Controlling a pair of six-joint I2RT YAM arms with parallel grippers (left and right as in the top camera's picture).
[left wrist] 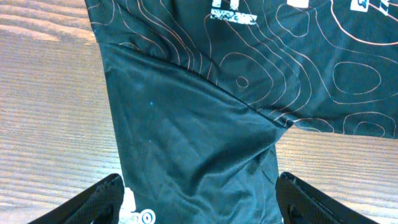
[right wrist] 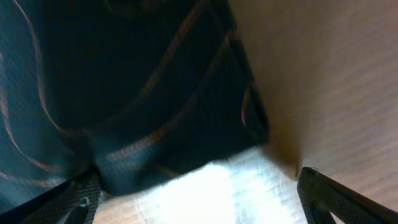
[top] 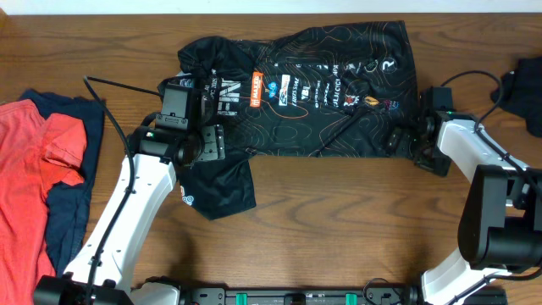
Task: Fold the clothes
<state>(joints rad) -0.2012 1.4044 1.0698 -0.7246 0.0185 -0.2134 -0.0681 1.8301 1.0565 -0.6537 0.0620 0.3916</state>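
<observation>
I should next grab the jersey's hem corner with my right gripper. Then both grippers can stretch and spread the black jersey [top: 313, 93] for folding.
The black jersey [top: 313, 93] with wavy contour lines and small logos lies spread flat across the middle of the table. Its near sleeve [top: 216, 186] sticks out toward the front. My left gripper [top: 203, 146] is open just above that sleeve; the left wrist view shows the sleeve [left wrist: 199, 143] between the spread fingers [left wrist: 199, 202]. My right gripper [top: 405, 142] is open at the jersey's right bottom corner; the right wrist view shows that hem corner [right wrist: 186, 112] low over the wood, blurred. A red top [top: 34, 152] lies on a navy top [top: 72, 203] at the left edge.
A dark item [top: 527, 89] lies at the right table edge with a cable beside it. Bare wooden table [top: 339, 220] runs along the front. A black cable [top: 118, 85] runs from the left arm.
</observation>
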